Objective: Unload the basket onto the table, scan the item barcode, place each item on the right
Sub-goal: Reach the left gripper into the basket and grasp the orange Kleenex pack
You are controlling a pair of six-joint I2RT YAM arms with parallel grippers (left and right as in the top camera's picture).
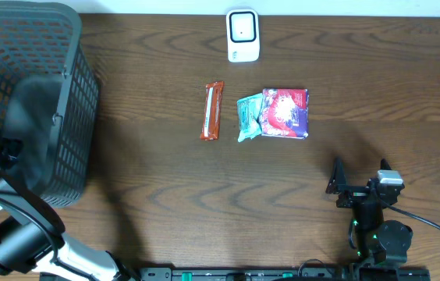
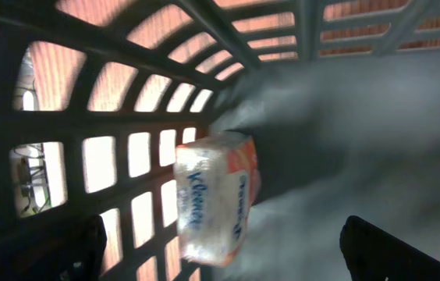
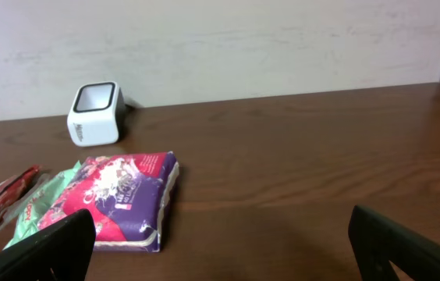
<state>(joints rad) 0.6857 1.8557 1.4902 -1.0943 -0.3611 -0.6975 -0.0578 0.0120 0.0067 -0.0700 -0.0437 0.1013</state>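
Note:
My left gripper grabs the white-and-orange tissue pack (image 2: 212, 195) across its side edges next, so the pack's broad sides stay uncovered for scanning.
A white scanner (image 1: 243, 35) stands at the table's far edge, also visible in the right wrist view as the scanner (image 3: 95, 114). In front of it lie an orange-red bar (image 1: 212, 110), a green packet (image 1: 247, 117) and a red-and-purple pack (image 1: 285, 112). My left gripper (image 2: 239, 254) is inside the basket, open. A white-and-orange tissue pack (image 2: 212, 195) sits ahead, between its fingers, touching neither. My right gripper (image 1: 359, 173) hovers open near the front right, well short of the red-and-purple pack (image 3: 122, 199), with nothing between its fingers.
A dark grey lattice basket (image 1: 48, 47) fills the far left of the table; its wall (image 2: 126, 94) surrounds my left gripper. My left arm reaches into it from the front left. A cable trails from the right arm's base (image 1: 431, 226).

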